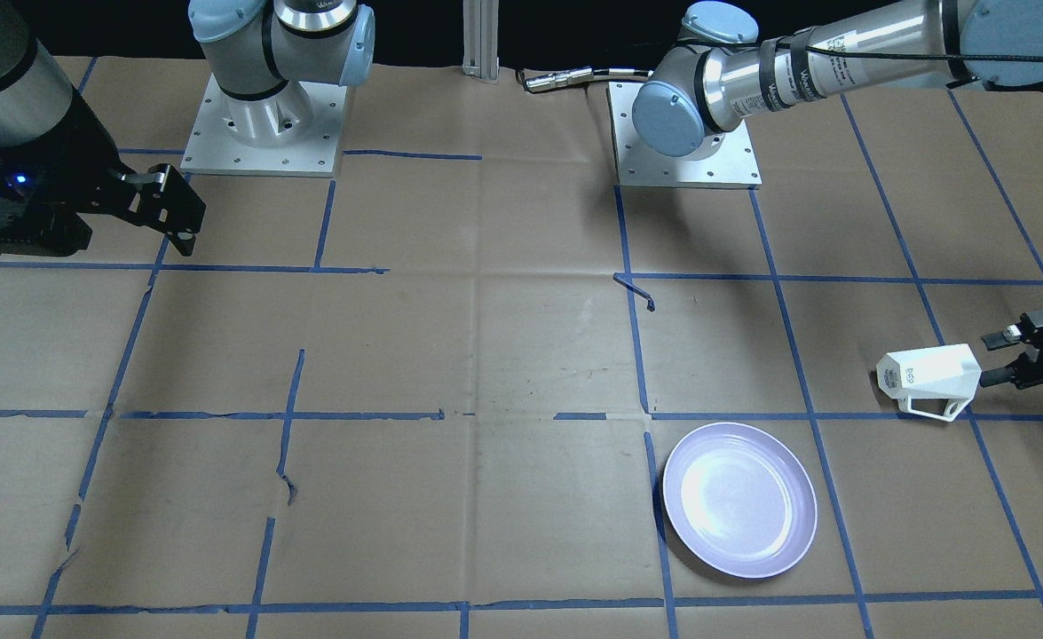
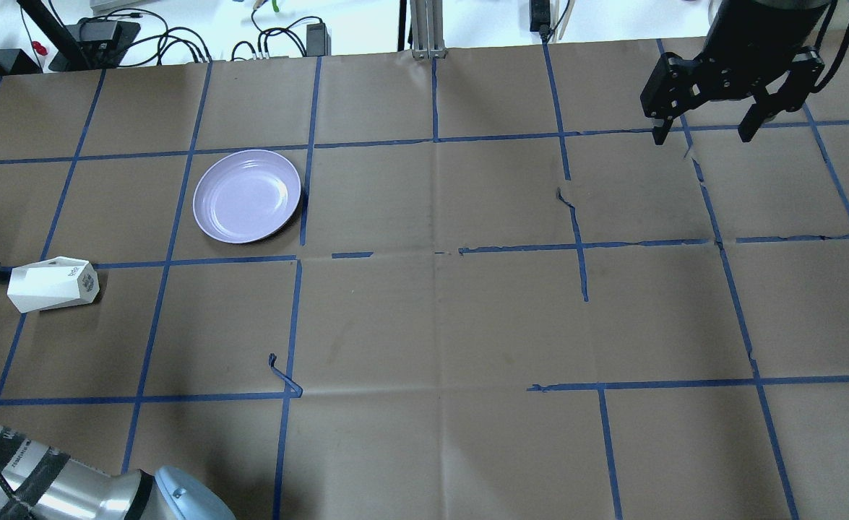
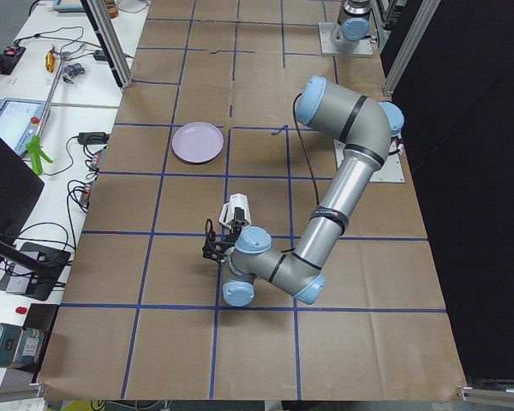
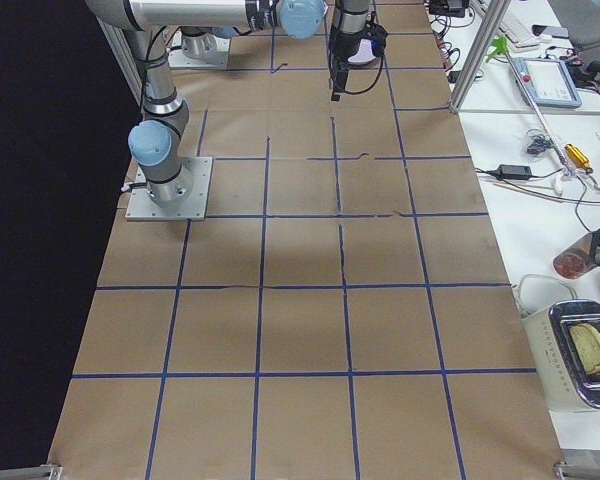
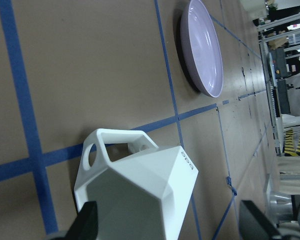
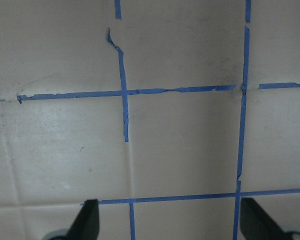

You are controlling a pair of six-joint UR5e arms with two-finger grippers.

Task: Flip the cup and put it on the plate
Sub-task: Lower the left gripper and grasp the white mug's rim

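Observation:
My left gripper's fingers sit just outside the white cup's open end (image 1: 967, 373) (image 5: 130, 205), short of the cup's side. My left gripper needs to move about 2 cm toward the cup first, then close on the cup's side.
The white faceted cup (image 1: 925, 377) lies on its side near the table's left end, with its lettered base towards the middle of the table. It also shows in the overhead view (image 2: 52, 284) and fills the left wrist view (image 5: 140, 195), handle towards the plate. My left gripper (image 1: 1000, 357) is open at the cup's open end. One of its fingertips (image 5: 87, 222) is just outside the cup's opening and the other stands off to the side of it. The lavender plate (image 1: 738, 499) lies empty a little beyond the cup (image 2: 247, 196). My right gripper (image 2: 704, 133) is open and empty at the far right.
The table is covered in brown paper with a blue tape grid, and loose tape ends (image 2: 283, 375) curl up in places. The arm bases (image 1: 264, 124) stand at the robot's edge. Cables and a metal post (image 2: 424, 29) line the far edge.

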